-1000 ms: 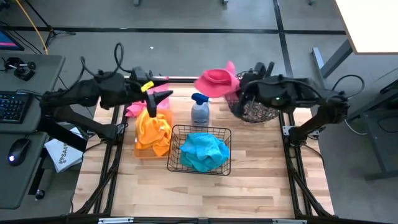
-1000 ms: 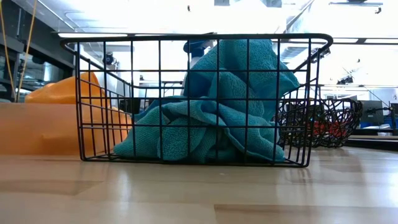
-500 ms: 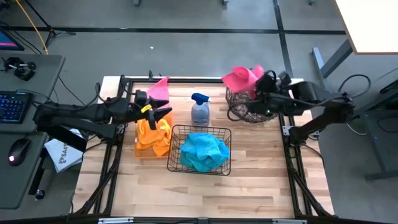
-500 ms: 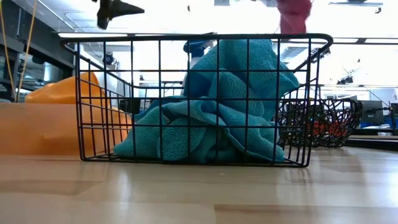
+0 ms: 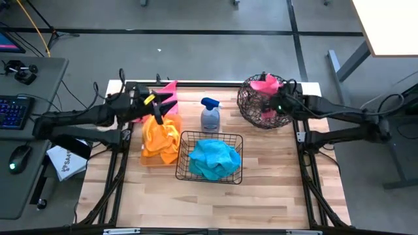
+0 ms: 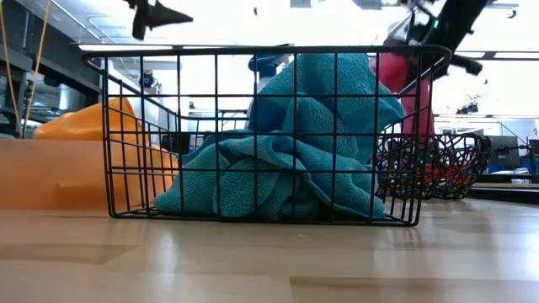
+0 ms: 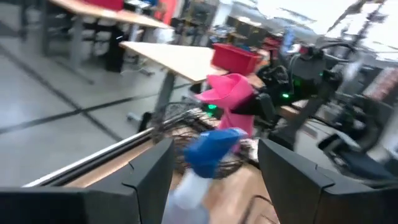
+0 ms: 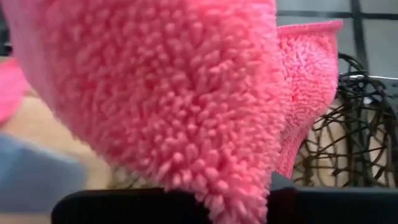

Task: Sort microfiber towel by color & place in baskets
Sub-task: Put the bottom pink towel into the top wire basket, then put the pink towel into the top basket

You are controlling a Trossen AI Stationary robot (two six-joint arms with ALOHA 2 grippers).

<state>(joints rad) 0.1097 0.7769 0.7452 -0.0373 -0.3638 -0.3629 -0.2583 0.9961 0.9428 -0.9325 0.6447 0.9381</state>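
My left gripper grabs the pink towel on the tabletop by a fold (image 5: 170, 90) next, to sort pink into the round basket (image 5: 256, 111).
My right gripper (image 5: 271, 99) hangs over the round dark wire basket (image 5: 256, 111), shut on a pink towel (image 5: 264, 83). In the low view the towel (image 6: 406, 84) hangs from the gripper (image 6: 421, 29) down behind the basket's rim (image 6: 434, 160). My left gripper (image 5: 160, 102) hovers open above the orange tray's far end and touches nothing. Orange towels (image 5: 160, 138) lie piled in that tray (image 6: 50, 177). Another pink towel (image 5: 168, 90) lies on the table behind it. Turquoise towels (image 5: 214, 158) fill the black wire basket (image 6: 269, 50). My right gripper holds the pink towel from above, and the cloth bunches over the fingers (image 8: 186, 112), hiding the place of contact. The towel hangs slack below the gripper. Its lower end (image 6: 413, 126) reaches down to the round basket; whether it rests inside, I cannot tell.
A grey spray bottle with a blue trigger (image 5: 209, 116) stands between the tray and the round basket, also seen as the bottle (image 7: 208, 152) ahead of my left fingers. The near half of the wooden table (image 5: 215, 202) is bare board. Desks and chairs stand beyond the table.
My right gripper carried the pink towel toward the table's right and then down over the round basket, so the towel now hangs at the basket instead of high above the spray bottle. My left gripper drew back toward the table's left and came lower.
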